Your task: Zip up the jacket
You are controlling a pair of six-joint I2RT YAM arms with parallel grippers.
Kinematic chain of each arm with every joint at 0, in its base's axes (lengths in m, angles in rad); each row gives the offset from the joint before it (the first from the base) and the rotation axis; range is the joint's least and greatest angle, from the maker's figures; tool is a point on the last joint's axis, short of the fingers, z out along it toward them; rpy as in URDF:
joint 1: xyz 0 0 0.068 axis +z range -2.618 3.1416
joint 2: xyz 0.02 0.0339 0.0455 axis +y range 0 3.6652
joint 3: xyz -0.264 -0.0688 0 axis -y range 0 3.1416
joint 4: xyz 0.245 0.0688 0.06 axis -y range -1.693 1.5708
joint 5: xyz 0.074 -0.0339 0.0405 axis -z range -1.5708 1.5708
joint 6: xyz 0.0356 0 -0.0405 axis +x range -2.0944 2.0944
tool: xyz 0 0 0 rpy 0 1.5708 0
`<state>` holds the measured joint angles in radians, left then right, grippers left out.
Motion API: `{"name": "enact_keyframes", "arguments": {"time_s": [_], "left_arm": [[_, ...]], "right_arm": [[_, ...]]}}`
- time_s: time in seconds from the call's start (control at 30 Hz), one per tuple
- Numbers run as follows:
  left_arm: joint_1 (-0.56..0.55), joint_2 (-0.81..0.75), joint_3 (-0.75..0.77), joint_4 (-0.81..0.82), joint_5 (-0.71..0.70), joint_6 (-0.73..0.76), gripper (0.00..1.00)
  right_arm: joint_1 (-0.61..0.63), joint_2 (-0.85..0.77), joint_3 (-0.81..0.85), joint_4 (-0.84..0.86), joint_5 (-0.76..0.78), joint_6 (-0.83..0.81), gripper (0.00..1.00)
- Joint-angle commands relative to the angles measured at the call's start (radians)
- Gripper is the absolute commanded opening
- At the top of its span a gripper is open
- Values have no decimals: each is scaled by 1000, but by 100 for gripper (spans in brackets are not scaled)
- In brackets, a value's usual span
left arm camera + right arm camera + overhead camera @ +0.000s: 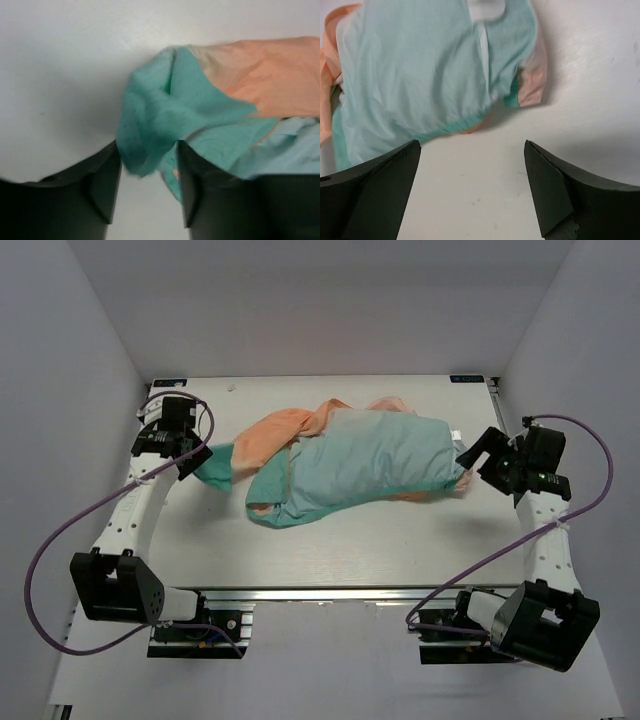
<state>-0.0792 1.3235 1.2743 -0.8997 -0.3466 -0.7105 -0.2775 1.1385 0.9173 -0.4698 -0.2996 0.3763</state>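
The loose teal fold (150, 125) needs to be grabbed next by my left gripper at its end (146, 154), opposite my right gripper, to spread the jacket for zipping.
The jacket (370, 455) lies crumpled in a heap mid-table, pale teal on top with peach-orange folds at its back left. I cannot make out its zipper. My left gripper (200, 455) is at the heap's left end, by a teal sleeve end (215, 468). In the left wrist view that gripper (148, 150) has its jaws a little apart, with a loose teal fold (150, 125) hanging between the tips and bare table showing below it. My right gripper (478, 452) sits at the heap's right end. It (471, 145) stands wide open over bare table, just short of the jacket (420, 70).
The white table (350, 550) is boxed in by white walls at the back and both sides. Purple cables (60, 540) loop beside each arm. A white label (485, 9) shows on the jacket's pale inner side.
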Motion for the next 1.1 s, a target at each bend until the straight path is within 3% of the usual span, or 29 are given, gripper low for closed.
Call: {"name": "enact_keyframes", "arguments": {"time_s": [0.0,0.07,0.2,0.4,0.53,0.57,0.67,0.9,1.07], "left_arm": [[6,15,62,-120,-86,-69,64],[7,74,92,-143,-80,-76,86],[7,112,112,-139,25,-61,98],[-16,83,-55,-1,312,6,98],[-151,134,-121,44,287,14,98],[-224,157,-118,44,275,13,98],[-293,276,-92,29,253,-3,98],[-294,424,-72,16,215,-43,98],[-294,427,-81,7,196,-49,96]], "right_arm": [[82,-72,118,-24,109,-94,89],[133,-82,120,-35,155,-106,89],[271,-59,117,-33,189,-135,89],[448,70,138,-64,290,-136,89],[445,130,98,-39,485,-53,89],[439,147,101,-47,496,-13,89],[382,187,95,-53,441,24,89],[148,225,26,-26,375,3,89],[132,288,0,-4,389,1,89]]}}
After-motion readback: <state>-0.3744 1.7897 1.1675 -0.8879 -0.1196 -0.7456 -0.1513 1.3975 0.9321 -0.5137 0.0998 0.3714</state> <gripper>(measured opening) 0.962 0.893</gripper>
